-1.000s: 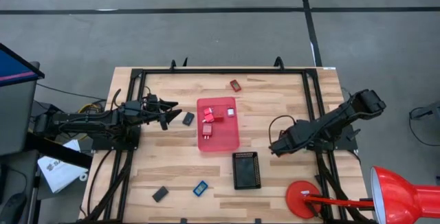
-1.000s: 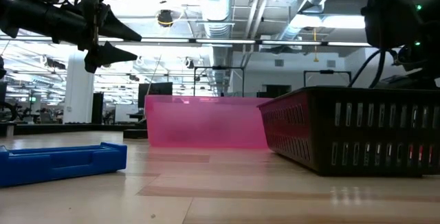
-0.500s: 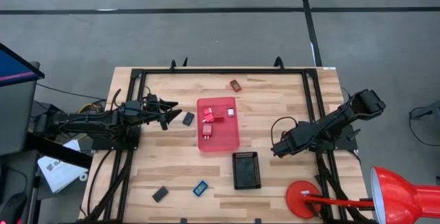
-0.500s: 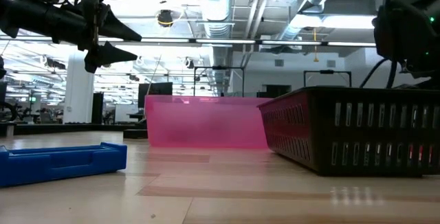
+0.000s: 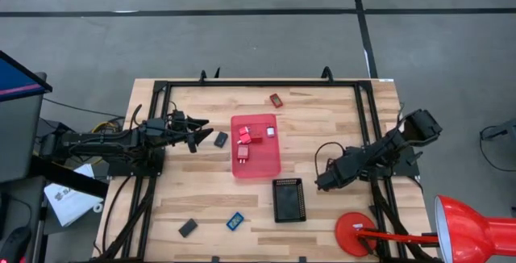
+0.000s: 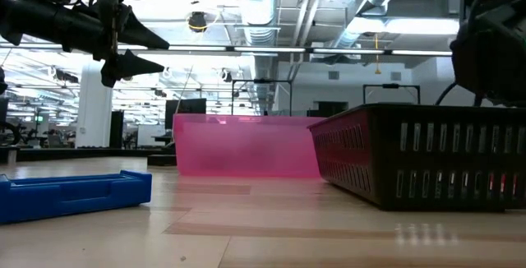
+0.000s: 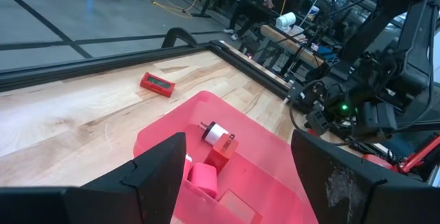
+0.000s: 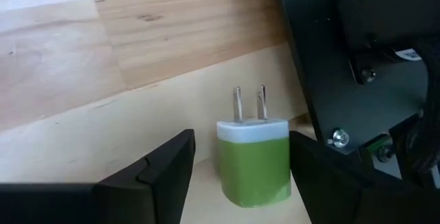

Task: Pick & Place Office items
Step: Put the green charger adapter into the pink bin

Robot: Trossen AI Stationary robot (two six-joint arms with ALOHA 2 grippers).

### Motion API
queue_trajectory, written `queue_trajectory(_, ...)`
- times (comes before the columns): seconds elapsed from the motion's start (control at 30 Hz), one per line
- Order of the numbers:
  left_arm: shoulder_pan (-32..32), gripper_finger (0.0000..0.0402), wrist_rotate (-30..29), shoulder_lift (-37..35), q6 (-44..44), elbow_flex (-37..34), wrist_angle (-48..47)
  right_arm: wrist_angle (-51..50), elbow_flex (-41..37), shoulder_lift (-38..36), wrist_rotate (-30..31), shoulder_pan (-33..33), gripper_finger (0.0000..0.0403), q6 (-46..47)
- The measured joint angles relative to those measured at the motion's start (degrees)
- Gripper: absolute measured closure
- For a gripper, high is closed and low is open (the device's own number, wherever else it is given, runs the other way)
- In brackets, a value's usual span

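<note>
The green charger plug needs to go in the pink tray, so my right gripper needs to grab it by its green body (image 8: 254, 170) next.
My right gripper (image 5: 322, 184) is open and low over the table, to the right of the black grid tray (image 5: 289, 199). In its wrist view its fingers stand on either side of a green charger plug (image 8: 254, 162) with a white top and two prongs, which lies flat on the wood. My left gripper (image 5: 200, 134) waits open above the table, left of the pink tray (image 5: 256, 162). That tray holds red pieces (image 5: 243, 152) and a silvery-white plug (image 7: 218, 133). A black piece (image 5: 221, 139) lies beside the left gripper.
A red piece (image 5: 276, 99) lies near the far edge. A black piece (image 5: 188, 227) and a blue one (image 5: 235, 221) lie near the near edge. The black frame rail (image 8: 323, 66) runs close beside the green plug. A red lamp (image 5: 476, 231) stands at the near right corner.
My right gripper has moved toward the table's near edge and come lower, its arm folding in toward the table. The left arm and the pieces have kept still.
</note>
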Motion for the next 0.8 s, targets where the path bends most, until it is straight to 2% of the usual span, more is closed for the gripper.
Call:
queue_trajectory(0.27,0.02,0.0142,0.00,0.01,0.01,0.00,0.01,0.33,-0.07,1.53,1.40,0.87,0.0194,0.16)
queue_trajectory(0.5,0.02,0.0142,-0.01,0.01,0.01,0.00,-0.01,1.92,-1.02,1.32,2.40,0.87,0.0235,0.13)
queue_trajectory(0.67,0.01,0.0142,0.00,-0.01,0.00,0.00,0.00,1.83,-1.19,-0.49,3.41,0.85,0.0277,-0.67)
queue_trajectory(0.8,0.02,0.0142,0.00,0.01,0.00,0.00,0.01,1.85,-1.50,-3.10,4.97,0.86,0.0277,-0.69)
